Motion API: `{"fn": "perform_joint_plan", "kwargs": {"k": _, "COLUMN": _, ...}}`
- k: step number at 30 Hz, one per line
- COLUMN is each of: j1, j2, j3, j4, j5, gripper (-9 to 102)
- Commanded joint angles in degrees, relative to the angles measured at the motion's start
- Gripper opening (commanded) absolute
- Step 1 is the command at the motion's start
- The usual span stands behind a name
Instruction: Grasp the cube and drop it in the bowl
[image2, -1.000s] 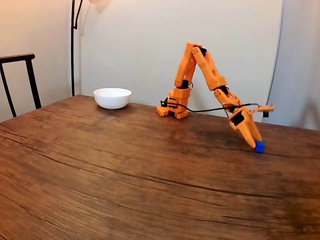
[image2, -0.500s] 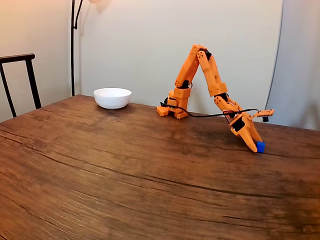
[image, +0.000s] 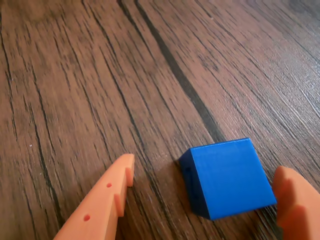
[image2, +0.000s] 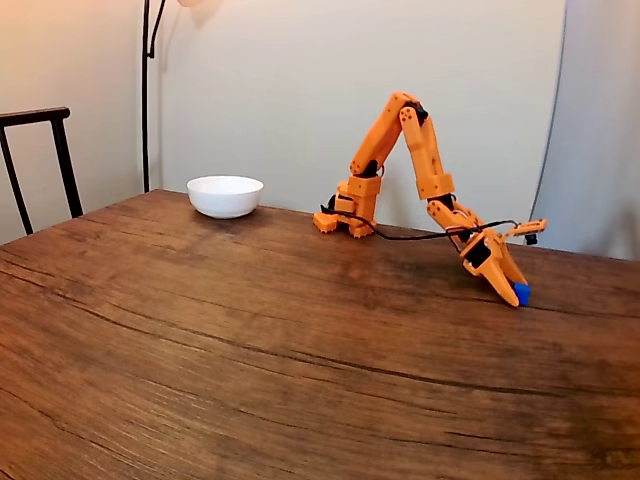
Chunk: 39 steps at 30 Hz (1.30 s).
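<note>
I should grab the blue cube (image: 227, 177) by its opposite sides next, to drop it in the bowl.
In the wrist view the bright blue cube (image: 227, 177) lies on the wood between my two orange fingers, closer to the right finger (image: 296, 202) than to the left one (image: 107, 200). My gripper (image: 205, 187) is open around it, with a gap on each side. In the fixed view the orange gripper (image2: 515, 296) is down at the table on the right, and the cube (image2: 522, 294) peeks out at its tip. The white bowl (image2: 225, 196) stands far off at the back left of the table.
The arm's orange base (image2: 345, 220) stands at the table's back edge, with a black cable trailing to the gripper. A dark chair (image2: 40, 165) and a lamp pole (image2: 146, 90) are at the left. The wooden table (image2: 250, 340) stretches wide in front.
The arm has reached down and outward. The gripper has sunk lower to the table, so its fingers now straddle the cube, which has stayed in place.
</note>
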Motion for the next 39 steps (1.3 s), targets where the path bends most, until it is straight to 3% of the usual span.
{"fn": "perform_joint_plan", "kwargs": {"k": 1, "j1": 0.53, "j2": -0.53, "j3": -1.32, "j4": -1.85, "j5": -0.26, "gripper": 37}}
{"fn": "perform_joint_plan", "kwargs": {"k": 8, "j1": 0.97, "j2": -0.97, "j3": -1.32, "j4": -2.11, "j5": -0.26, "gripper": 36}}
{"fn": "perform_joint_plan", "kwargs": {"k": 17, "j1": 1.05, "j2": -0.97, "j3": -1.14, "j4": -1.67, "j5": -0.26, "gripper": 13}}
{"fn": "perform_joint_plan", "kwargs": {"k": 26, "j1": 1.05, "j2": -0.97, "j3": -0.44, "j4": -1.67, "j5": -2.2, "gripper": 13}}
{"fn": "perform_joint_plan", "kwargs": {"k": 31, "j1": 1.05, "j2": -0.35, "j3": -0.53, "j4": -1.93, "j5": -2.2, "gripper": 3}}
{"fn": "perform_joint_plan", "kwargs": {"k": 39, "j1": 3.52, "j2": 1.14, "j3": -2.99, "j4": -1.67, "j5": -1.49, "gripper": 1}}
